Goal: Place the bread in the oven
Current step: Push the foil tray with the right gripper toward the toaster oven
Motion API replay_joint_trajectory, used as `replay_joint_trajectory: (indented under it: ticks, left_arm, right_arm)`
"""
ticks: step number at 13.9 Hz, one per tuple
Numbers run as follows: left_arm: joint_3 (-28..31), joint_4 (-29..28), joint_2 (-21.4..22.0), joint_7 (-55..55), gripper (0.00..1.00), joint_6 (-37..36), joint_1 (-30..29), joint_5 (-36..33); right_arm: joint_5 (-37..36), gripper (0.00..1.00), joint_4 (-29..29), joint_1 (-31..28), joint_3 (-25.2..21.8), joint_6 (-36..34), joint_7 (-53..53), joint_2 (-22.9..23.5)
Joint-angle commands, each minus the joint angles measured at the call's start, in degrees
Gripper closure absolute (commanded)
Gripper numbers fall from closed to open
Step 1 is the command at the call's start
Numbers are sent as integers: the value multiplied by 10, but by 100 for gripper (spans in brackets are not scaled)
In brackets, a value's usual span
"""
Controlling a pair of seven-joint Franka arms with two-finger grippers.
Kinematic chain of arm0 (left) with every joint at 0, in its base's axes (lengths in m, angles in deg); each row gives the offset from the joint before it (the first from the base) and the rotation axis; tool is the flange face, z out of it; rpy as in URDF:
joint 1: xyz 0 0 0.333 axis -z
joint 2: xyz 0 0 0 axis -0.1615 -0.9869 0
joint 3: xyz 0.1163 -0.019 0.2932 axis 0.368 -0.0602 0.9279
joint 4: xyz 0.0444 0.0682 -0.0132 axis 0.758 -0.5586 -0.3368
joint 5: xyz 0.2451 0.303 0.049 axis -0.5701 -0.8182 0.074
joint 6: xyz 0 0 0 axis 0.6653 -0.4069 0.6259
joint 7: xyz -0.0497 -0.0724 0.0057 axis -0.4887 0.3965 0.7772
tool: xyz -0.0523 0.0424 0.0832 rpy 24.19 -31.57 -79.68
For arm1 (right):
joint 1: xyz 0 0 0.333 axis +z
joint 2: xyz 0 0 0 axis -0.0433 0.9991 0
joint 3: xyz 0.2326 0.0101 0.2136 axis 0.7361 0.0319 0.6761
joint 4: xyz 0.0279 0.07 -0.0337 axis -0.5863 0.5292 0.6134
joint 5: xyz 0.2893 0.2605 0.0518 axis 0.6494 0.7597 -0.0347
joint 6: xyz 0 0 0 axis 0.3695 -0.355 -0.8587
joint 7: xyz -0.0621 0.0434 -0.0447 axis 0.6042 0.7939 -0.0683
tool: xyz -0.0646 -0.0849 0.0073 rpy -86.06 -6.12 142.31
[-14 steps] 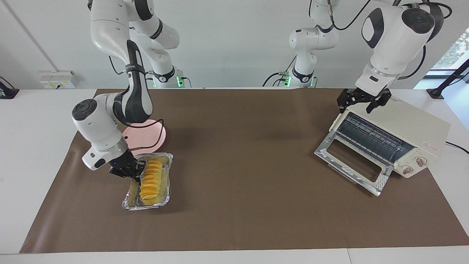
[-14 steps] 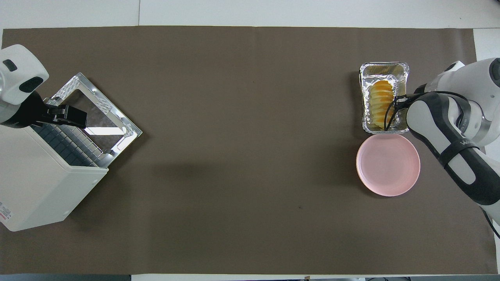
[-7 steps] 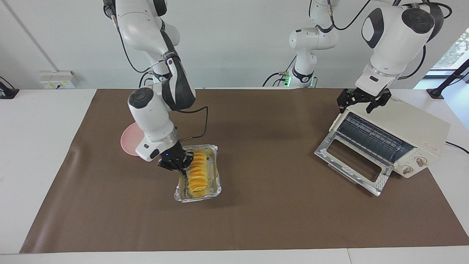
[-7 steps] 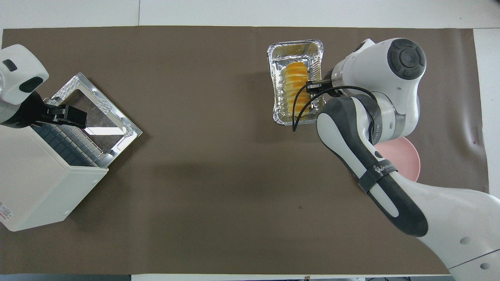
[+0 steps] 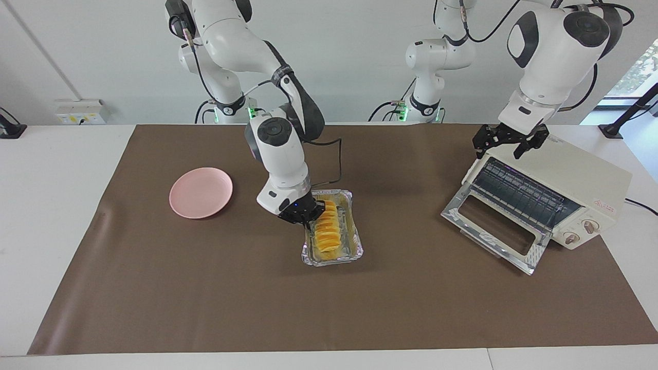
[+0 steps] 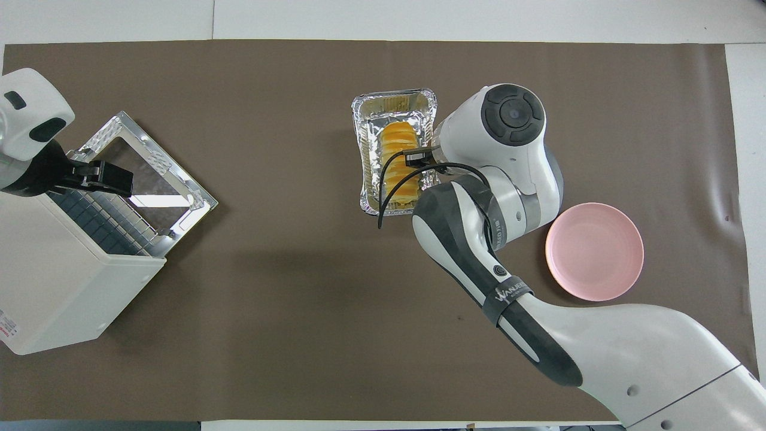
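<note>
The silver foil tray (image 6: 392, 99) should next be pushed toward the toaster oven with my right gripper, so that I can put the bread into the oven.
The yellow-orange ridged bread (image 5: 328, 232) (image 6: 400, 161) lies in a silver foil tray (image 5: 334, 261) (image 6: 392, 99) near the middle of the brown mat. My right gripper (image 5: 307, 218) is shut on the tray's rim on the side toward the right arm's end. I cannot tell whether the tray rests on the mat or hangs just above it. The cream-white oven (image 5: 576, 174) (image 6: 60, 281) stands at the left arm's end, its glass door (image 5: 493, 228) (image 6: 149, 161) folded down and the rack showing. My left gripper (image 5: 506, 144) (image 6: 114, 178) hangs open over the oven's top front edge.
A pink round plate (image 5: 200, 192) (image 6: 594, 251) sits on the mat toward the right arm's end. The brown mat (image 5: 401, 298) between the tray and the oven door carries nothing. A power cord leaves the oven's side off the mat.
My right gripper has carried the foil tray with the bread from beside the pink plate to the mat's middle, toward the oven. The plate is now uncovered. The left arm has not moved.
</note>
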Motion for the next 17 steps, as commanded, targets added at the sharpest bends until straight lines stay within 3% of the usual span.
replay_joint_trajectory:
  ticks: [1,3,9,10,11,12,13,17]
  left_arm:
    - [-3,-11,14,7,0,0,-9,10]
    - [-3,-10,14,7,0,0,-9,10]
    - [-3,-11,14,7,0,0,-8,10]
    - [-3,-11,14,8,0,0,-9,10]
    - [-3,-11,14,7,0,0,-8,10]
    - [-3,-13,15,7,0,-3,-8,10]
    - [-4,-13,15,5,0,-8,-8,10]
    - [-4,-16,20,-12,0,-23,0,10]
  right_arm:
    - [-6,100,-26,10,-1,33,-31,36]
    - [-2,100,-26,15,-1,72,-32,52]
    - [-8,98,-3,22,-1,94,-45,55]
    - [-9,72,-4,22,-1,87,-45,55]
    - [-10,65,-3,24,-1,78,-45,54]
    - [-12,42,-3,29,-2,71,-46,54]
    - [-14,0,-2,30,-3,68,-47,54]
    - [-36,0,-21,19,-3,23,-46,42]
